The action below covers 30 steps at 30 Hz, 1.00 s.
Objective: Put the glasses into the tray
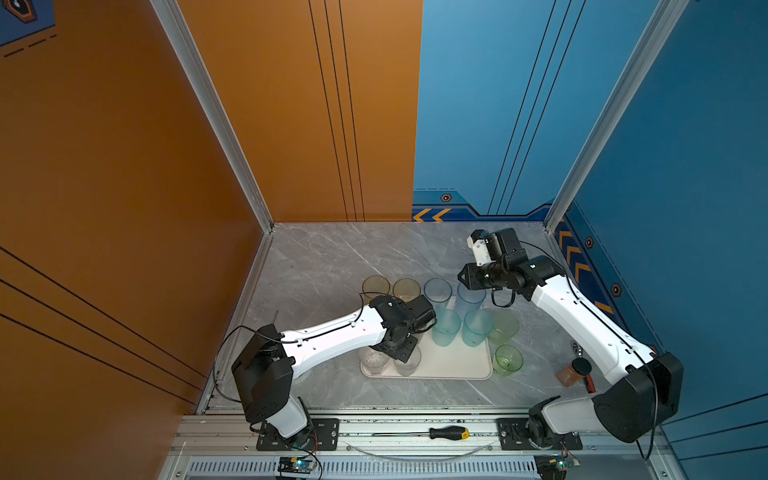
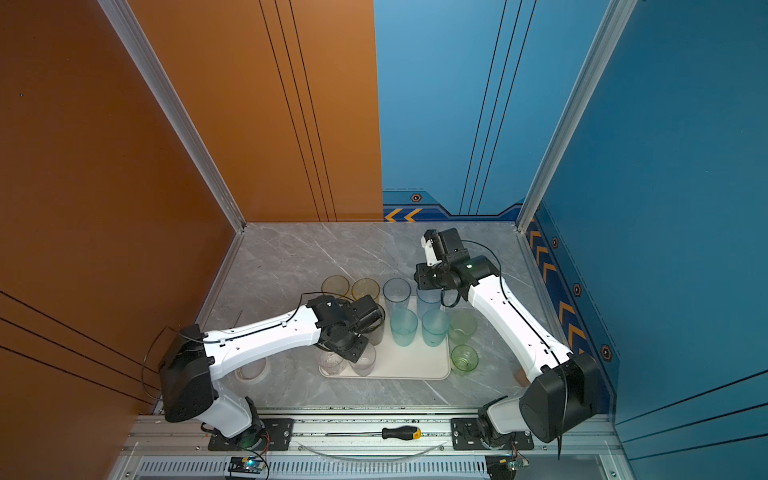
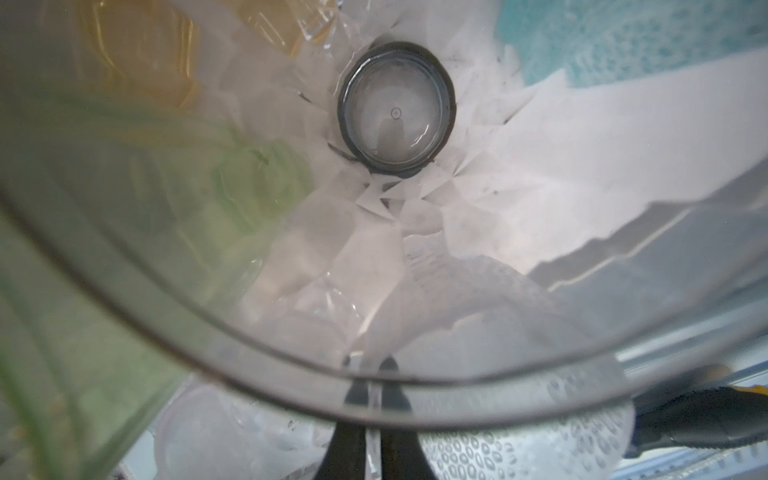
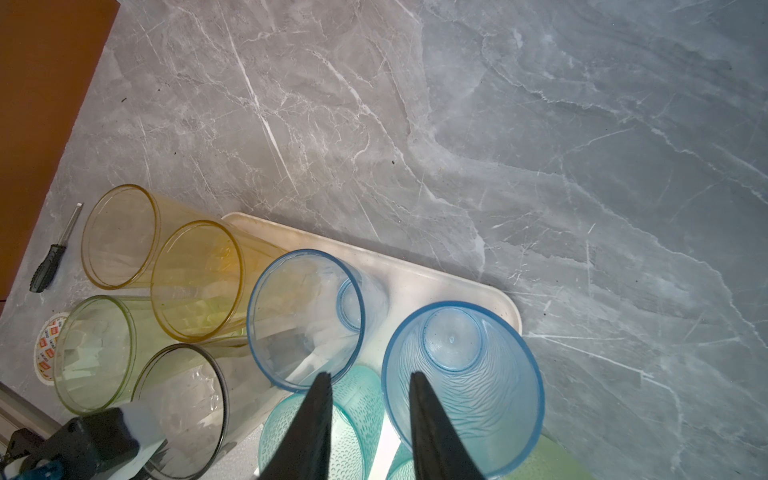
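The smoky grey glass [image 2: 376,332] is upright with its base at the flat white tray surface and would stand, so it is time to open my left gripper.
The cream tray [image 1: 457,368] lies mid-table. In both top views two teal glasses [image 1: 446,328] and two short clear ones [image 1: 374,360] stand in it. Two blue glasses [image 1: 437,291] stand at its far edge, two yellow ones [image 1: 376,286] in its far left corner and two green ones [image 1: 508,359] off its right side. My left gripper [image 3: 371,365] is shut on the rim of a smoky grey glass [image 2: 376,332], whose base [image 3: 395,120] shows over white tray surface. My right gripper [image 4: 370,376] hangs open above the ribbed blue glass [image 4: 461,386], holding nothing.
A tape roll [image 2: 251,368] lies left of the tray under the left arm. A brown jar with a black lid [image 1: 575,372] stands at the right. A small screwdriver [image 4: 54,257] lies near the orange wall. Another screwdriver [image 1: 449,433] rests on the front rail.
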### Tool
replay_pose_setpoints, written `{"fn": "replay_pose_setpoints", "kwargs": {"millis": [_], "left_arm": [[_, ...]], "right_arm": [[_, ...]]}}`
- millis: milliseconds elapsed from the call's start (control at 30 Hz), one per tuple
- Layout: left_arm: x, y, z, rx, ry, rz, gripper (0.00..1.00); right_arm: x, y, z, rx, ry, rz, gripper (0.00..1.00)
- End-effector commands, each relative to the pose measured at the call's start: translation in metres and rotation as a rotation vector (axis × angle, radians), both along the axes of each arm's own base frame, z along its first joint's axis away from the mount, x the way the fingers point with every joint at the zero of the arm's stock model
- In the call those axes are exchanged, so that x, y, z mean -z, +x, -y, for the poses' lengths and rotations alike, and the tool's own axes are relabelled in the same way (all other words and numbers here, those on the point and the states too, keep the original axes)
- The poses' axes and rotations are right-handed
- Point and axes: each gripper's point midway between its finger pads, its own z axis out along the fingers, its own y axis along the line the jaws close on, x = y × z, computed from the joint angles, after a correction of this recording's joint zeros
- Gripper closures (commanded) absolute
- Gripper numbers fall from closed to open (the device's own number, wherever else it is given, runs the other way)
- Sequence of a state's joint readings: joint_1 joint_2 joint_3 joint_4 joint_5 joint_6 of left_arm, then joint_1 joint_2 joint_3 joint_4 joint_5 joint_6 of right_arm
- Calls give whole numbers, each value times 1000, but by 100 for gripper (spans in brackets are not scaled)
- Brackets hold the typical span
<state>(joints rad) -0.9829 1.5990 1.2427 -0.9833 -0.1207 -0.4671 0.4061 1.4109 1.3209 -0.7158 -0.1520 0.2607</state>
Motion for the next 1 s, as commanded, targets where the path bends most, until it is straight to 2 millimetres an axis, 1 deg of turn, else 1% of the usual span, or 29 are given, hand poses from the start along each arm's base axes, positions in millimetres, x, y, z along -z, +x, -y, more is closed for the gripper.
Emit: {"fn": "replay_pose_setpoints", "kwargs": {"millis": [0,300,600,967], "left_arm": [[-2,0,-5,-2,9,8,87],[-10,1,0,9,-2,34,84],[-22,5,4,18,-21,79,81],[-33,7,0,15,-32,119,81]], "right_arm": [[-2,0,2,16,-19,-7,69],[-3,-1,2,12,-17,-2,69],[-4,-2,2,12,-18,0,69],[-6,-4,2,12,-18,6,69]]}}
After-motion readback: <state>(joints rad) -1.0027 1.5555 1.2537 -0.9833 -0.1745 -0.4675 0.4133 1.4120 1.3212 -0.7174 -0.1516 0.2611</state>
